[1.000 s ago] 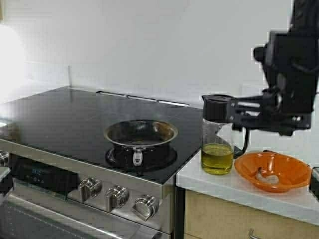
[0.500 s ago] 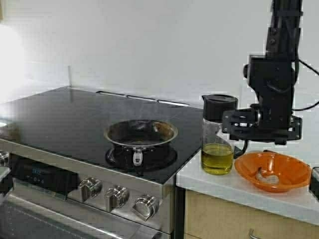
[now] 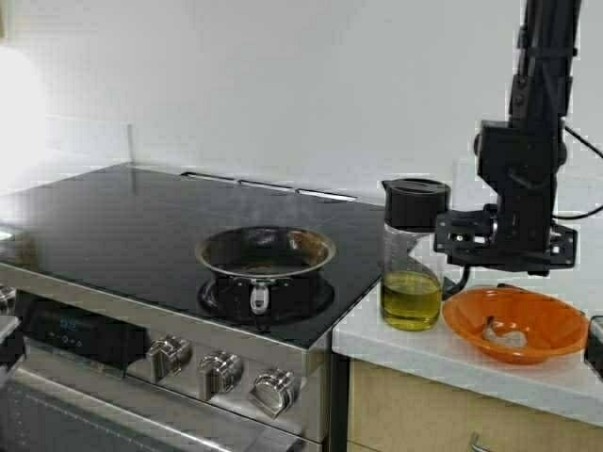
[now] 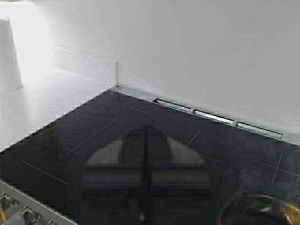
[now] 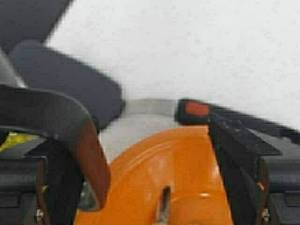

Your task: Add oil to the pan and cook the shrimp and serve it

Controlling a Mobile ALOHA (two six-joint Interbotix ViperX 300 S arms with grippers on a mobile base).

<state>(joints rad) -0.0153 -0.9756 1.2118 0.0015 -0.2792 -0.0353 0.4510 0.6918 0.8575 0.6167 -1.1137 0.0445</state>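
My right gripper grabs the clear jug by its black handle next, to add oil to the steel pan point(image 3: 266, 252).
The steel pan point(image 3: 266, 252) sits on the front right burner of the black cooktop, and its rim also shows in the left wrist view point(image 4: 262, 211). The oil point(image 3: 411, 299) fills the bottom of a tall clear jug point(image 3: 412, 247) with a black lid, standing on the white counter beside the stove. The shrimp point(image 3: 504, 333) lies in an orange bowl point(image 3: 556, 325) to the right of the jug. My right gripper point(image 3: 506, 256) hangs open just above that bowl point(image 5: 154, 154), close to the jug's handle point(image 5: 75, 136). My left gripper point(image 4: 146, 140) is shut over the cooktop's far left.
Three steel knobs point(image 3: 221, 372) line the stove front below the pan. The white counter point(image 3: 443, 363) is narrow, with a drawer front under it. A dark object point(image 3: 595, 347) sits at the counter's right edge. The wall stands close behind the stove.
My right gripper has come down beside the jug's handle and now hangs over the orange bowl. The jug, pan and bowl have stayed put.
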